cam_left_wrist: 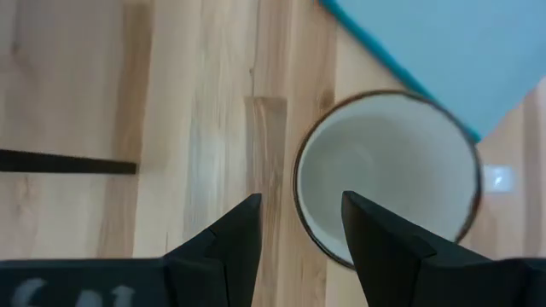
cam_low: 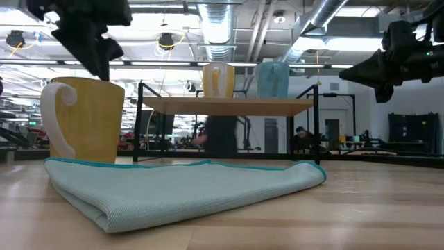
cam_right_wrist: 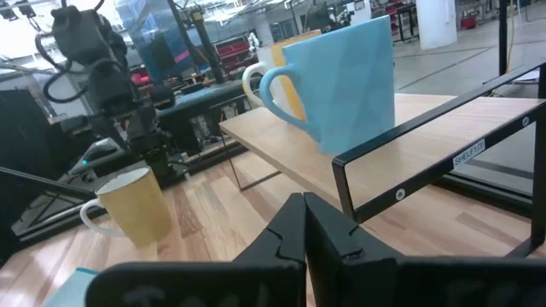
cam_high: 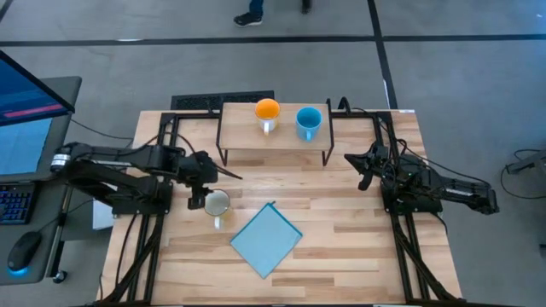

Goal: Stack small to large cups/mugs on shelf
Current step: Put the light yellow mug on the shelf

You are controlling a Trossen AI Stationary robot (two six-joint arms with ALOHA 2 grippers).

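Note:
The left gripper should next pick up the mug by its rim [cam_high: 207,197], to stack the cream mug on the shelf [cam_high: 247,147].
The cream mug [cam_high: 217,203] stands upright on its base on the table, left of the blue cloth [cam_high: 266,239], its white handle [cam_low: 55,118] toward the near edge. My left gripper [cam_left_wrist: 299,226] hovers open just above its rim, pointing steeply down. One finger is over the white inside and the other outside the wall, and neither touches it. The orange mug [cam_high: 267,111] and the light blue mug [cam_high: 308,122] stand side by side on the shelf [cam_high: 247,147]. At the table's right my right gripper [cam_high: 357,164] hangs shut and level, holding nothing.
The flat blue cloth [cam_low: 187,187] lies near the table's front middle, close to the cream mug. The shelf's thin black legs [cam_right_wrist: 341,183] stand at the far middle. A monitor [cam_high: 30,102] and a keyboard sit off the table's left side.

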